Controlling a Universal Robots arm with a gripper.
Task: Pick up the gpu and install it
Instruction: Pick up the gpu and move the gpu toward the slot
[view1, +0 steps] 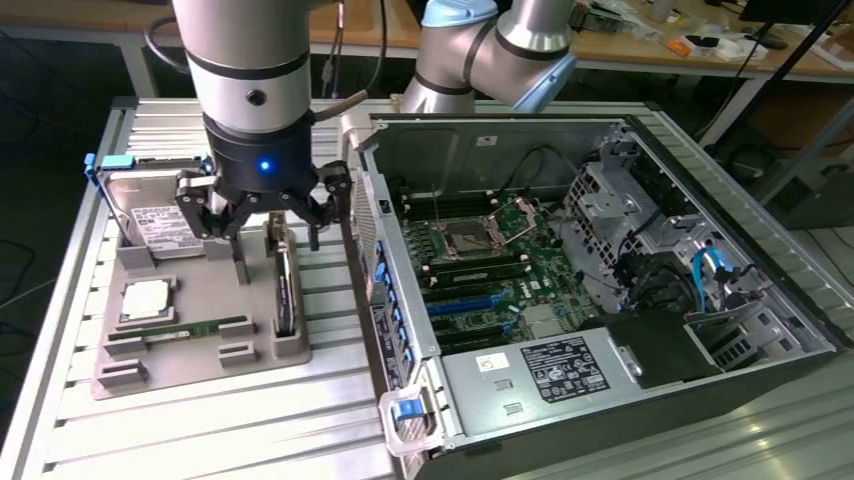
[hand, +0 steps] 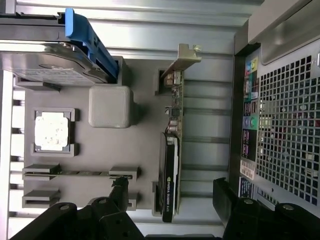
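My fingers are above the GPU's (view1: 283, 285) black cooler end and would miss now, so my gripper must lower before closing.
The gpu (view1: 283, 285) stands on its long edge in a slot of the grey holder tray (view1: 200, 372). It is a thin dark card with a silver bracket at its far end. In the wrist view the gpu (hand: 172, 165) runs between my two black fingers (hand: 120, 187), bracket (hand: 185, 57) away from them. My gripper (view1: 267, 228) hangs open just above the card's cooler end, one finger on each side, not touching it. In the wrist view the gripper (hand: 170, 192) straddles the card's black cooler end.
On the same tray are a hard drive (view1: 160, 215) in a blue-handled caddy (hand: 87, 37), a CPU (view1: 144, 298) and a green RAM stick (view1: 180, 328). The open PC case (view1: 747, 300) with its motherboard (view1: 487, 270) lies close on the exterior view's right. A second arm (view1: 494, 50) stands behind.
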